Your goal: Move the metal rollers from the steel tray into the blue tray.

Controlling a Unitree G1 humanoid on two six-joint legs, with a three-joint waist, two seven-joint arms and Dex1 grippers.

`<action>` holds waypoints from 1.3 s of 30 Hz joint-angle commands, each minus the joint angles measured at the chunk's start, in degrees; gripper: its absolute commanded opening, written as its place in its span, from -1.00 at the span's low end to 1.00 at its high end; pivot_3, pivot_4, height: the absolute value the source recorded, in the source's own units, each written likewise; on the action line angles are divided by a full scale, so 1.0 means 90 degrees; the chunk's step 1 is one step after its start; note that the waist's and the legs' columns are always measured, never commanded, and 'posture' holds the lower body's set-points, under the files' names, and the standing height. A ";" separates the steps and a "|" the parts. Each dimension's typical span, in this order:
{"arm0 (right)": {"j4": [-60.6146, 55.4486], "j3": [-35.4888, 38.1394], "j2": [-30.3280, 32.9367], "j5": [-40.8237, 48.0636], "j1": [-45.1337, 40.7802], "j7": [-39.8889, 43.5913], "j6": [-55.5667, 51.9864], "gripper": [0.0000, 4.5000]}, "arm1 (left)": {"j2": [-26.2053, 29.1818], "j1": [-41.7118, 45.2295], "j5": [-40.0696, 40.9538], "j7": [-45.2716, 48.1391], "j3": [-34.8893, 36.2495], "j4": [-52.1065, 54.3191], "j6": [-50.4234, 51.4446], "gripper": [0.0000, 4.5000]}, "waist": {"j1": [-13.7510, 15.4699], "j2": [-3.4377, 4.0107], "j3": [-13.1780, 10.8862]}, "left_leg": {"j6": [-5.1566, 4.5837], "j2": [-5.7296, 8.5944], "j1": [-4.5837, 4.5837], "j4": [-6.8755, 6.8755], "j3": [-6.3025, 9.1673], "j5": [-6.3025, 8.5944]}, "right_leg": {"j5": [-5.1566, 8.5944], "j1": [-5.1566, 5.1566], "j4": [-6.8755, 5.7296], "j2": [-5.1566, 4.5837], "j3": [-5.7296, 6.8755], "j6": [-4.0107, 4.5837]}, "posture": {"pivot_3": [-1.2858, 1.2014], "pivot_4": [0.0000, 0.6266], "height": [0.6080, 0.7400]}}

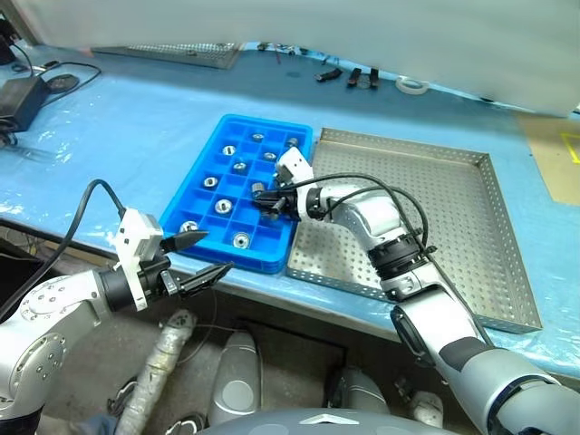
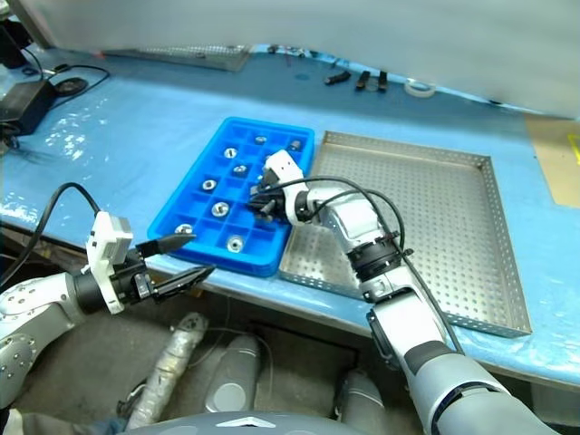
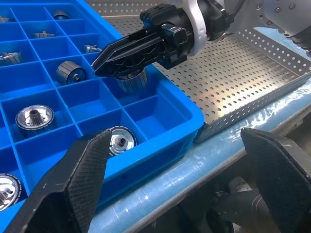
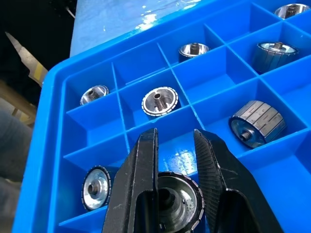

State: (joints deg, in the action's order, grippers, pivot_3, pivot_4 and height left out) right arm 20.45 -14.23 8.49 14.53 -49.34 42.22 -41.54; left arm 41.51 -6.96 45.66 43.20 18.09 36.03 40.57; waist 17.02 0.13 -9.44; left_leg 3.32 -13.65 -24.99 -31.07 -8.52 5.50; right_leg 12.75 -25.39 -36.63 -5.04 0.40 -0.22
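My right gripper holds the held roller (image 4: pixel 179 204) in line with and over the blue tray's section (image 4: pixel 179 158). It should open now, as the roller would lie there.
The blue tray (image 1: pixel 227 258) lies on the table with several metal rollers (image 1: pixel 224 206) lying one to a compartment. To its right, touching it, is the steel tray (image 1: pixel 435 227) with a perforated floor. My right gripper (image 1: pixel 263 201) hangs over the blue tray's right side, parted just above a metal roller (image 4: pixel 177 199). That roller (image 3: pixel 132 81) sits in a compartment near the tray's front right corner. My left gripper (image 1: pixel 217 251) stands open at the blue tray's front edge with nothing between its fingers (image 3: pixel 73 184).
A black power adapter (image 1: pixel 20 100) with cables sits at the back left. A wire-mesh rack (image 1: pixel 181 53), small black parts (image 1: pixel 362 78) and a tape roll (image 1: pixel 412 85) line the far edge. The table's front edge runs just below both trays.
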 commanded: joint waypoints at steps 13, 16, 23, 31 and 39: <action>-0.0315 0.0729 0.0087 0.0107 -0.0220 -0.0329 0.0178 0.33 | 0.0212 0.0962 -0.0100 0.0223 -0.0343 -0.0476 -0.0144 1.00 | -0.0065 0.0000 0.0000 | 0.0002 0.0000 0.0003 -0.0011 -0.0001 -0.0001 | -0.0002 -0.0002 -0.0008 0.0006 -0.0010 0.0000 | 0.33 -0.52 1.00; -0.0649 0.1024 0.0277 0.0241 -0.0186 -0.0328 0.0031 0.33 | 0.0181 0.1485 -0.0293 0.0378 -0.0625 -0.0909 -0.0255 1.00 | -0.0084 0.0000 0.0000 | 0.0003 0.0000 0.0003 -0.0017 -0.0001 -0.0002 | -0.0003 -0.0001 -0.0013 0.0006 -0.0010 0.0000 | 0.28 -0.52 1.00; -0.2339 0.1636 0.1347 0.0761 0.0784 -0.0067 -0.0537 0.33 | -0.0140 0.3198 -0.0985 0.1214 -0.1794 -0.2470 -0.0782 1.00 | -0.0229 -0.0003 0.0003 | 0.0031 0.0006 0.0006 -0.0034 -0.0004 -0.0020 | -0.0024 0.0029 -0.0011 -0.0003 -0.0008 0.0013 | 0.15 -0.52 1.00; -0.3801 0.3218 0.2062 0.1075 0.2415 -0.1072 -0.0991 0.33 | -0.1107 0.4945 -0.1879 0.2205 -0.2830 -0.4655 -0.1583 1.00 | -0.0808 -0.0003 0.0005 | 0.0031 0.0016 0.0004 -0.0069 -0.0015 -0.0021 | -0.0046 0.0030 -0.0011 -0.0006 -0.0036 0.0007 | -0.02 -0.52 1.00; -0.5059 0.3394 0.1805 0.1367 0.3876 -0.1617 -0.1158 0.33 | -0.1480 0.5501 -0.2422 0.3078 -0.3103 -0.5929 -0.2216 1.00 | -0.1359 -0.0001 0.0006 | 0.0017 0.0012 0.0031 -0.0060 -0.0039 -0.0015 | -0.0045 0.0030 -0.0002 -0.0004 -0.0043 0.0017 | -0.10 -0.52 1.00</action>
State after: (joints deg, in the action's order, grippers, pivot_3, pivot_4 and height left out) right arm -21.61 16.60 24.79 25.40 -14.80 28.20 -52.47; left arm 27.84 41.30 24.61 69.43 -10.22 -16.70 22.34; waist 4.80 0.13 -9.39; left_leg 3.46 -13.54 -24.65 -31.58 -8.91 5.38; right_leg 12.35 -25.08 -36.64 -5.07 -0.01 -0.06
